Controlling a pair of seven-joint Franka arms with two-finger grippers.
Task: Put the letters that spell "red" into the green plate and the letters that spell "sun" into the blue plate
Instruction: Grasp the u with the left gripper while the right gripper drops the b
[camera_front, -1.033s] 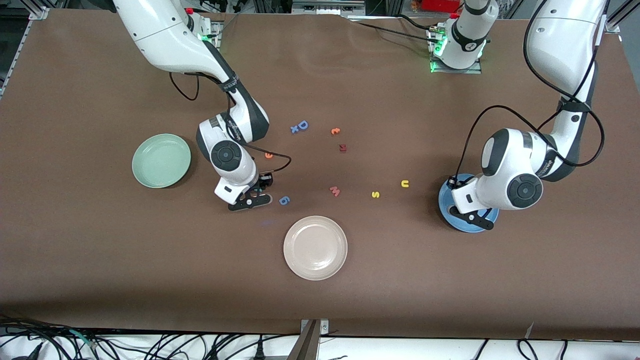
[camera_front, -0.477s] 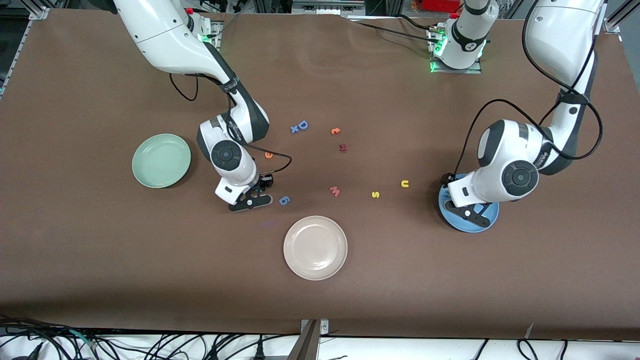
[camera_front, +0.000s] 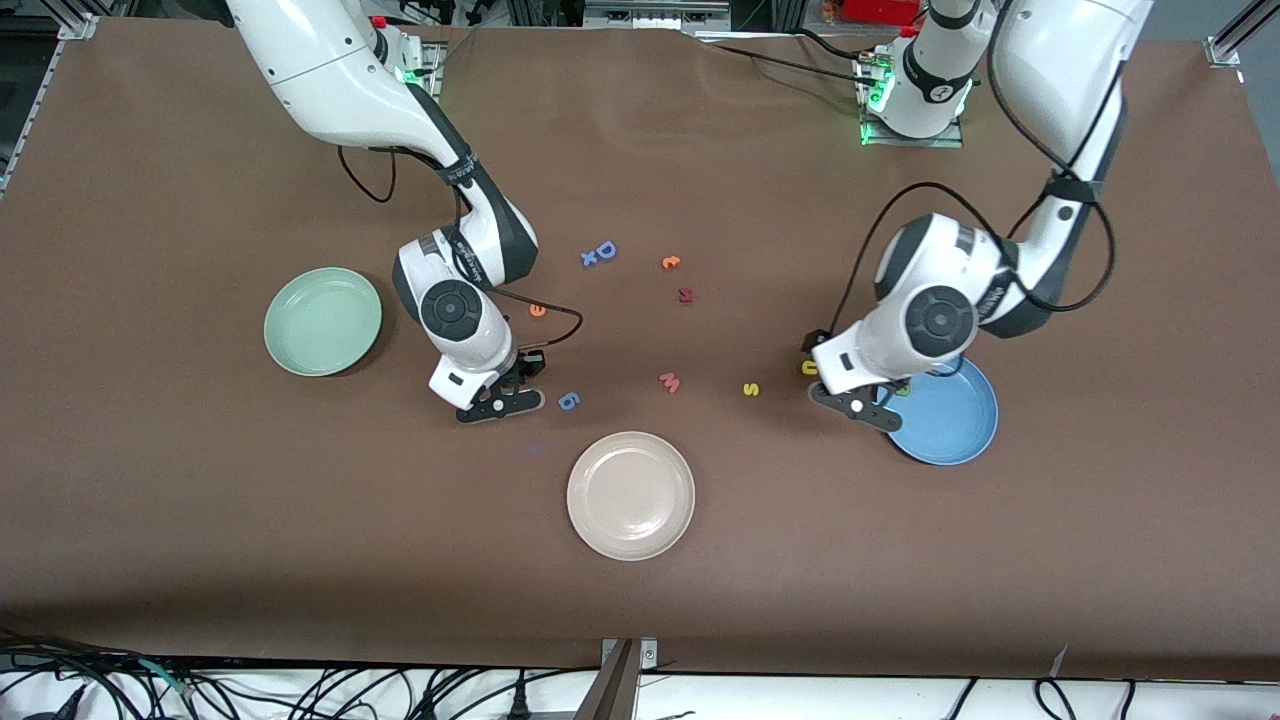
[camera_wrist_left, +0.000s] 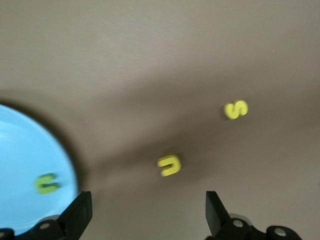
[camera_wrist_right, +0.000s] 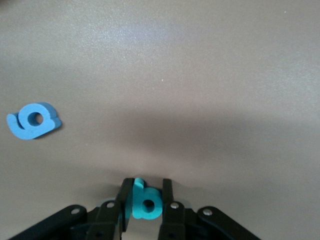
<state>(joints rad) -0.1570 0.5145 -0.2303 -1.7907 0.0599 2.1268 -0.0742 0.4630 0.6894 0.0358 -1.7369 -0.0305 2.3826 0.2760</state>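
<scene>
My left gripper next needs to take the yellow "u" shape (camera_wrist_left: 169, 165) by its curved end and leg tips, to add it to "sun" in the blue plate (camera_wrist_left: 31, 172).
My right gripper (camera_front: 500, 403) (camera_wrist_right: 145, 192) is down at the table, shut on a teal "d" (camera_wrist_right: 146, 202) that stands between its fingers. The orange "e" (camera_front: 537, 310) lies beside that arm's wrist. The green plate (camera_front: 322, 321) lies toward the right arm's end, with nothing in it. My left gripper (camera_front: 855, 407) (camera_wrist_left: 147, 210) hangs open over the table at the blue plate's rim (camera_front: 955, 440) (camera_wrist_left: 20, 150). A green letter (camera_wrist_left: 46, 183) lies in that plate. A yellow "u" shape (camera_wrist_left: 169, 165) and a yellow "s" (camera_front: 751, 389) (camera_wrist_left: 236, 109) lie on the table just ahead of the open jaws.
A blue "6"-shaped letter (camera_front: 568, 401) (camera_wrist_right: 34, 121) lies close to my right gripper. A beige plate (camera_front: 630, 495) sits nearest the front camera. A pink "w" (camera_front: 669, 382), a dark red letter (camera_front: 685, 295), an orange letter (camera_front: 671, 263) and a blue "D" (camera_front: 604, 250) lie mid-table.
My left gripper opened over the blue plate, left the green letter there and swung off toward the yellow letters. My right gripper's fingers closed in on the teal "d".
</scene>
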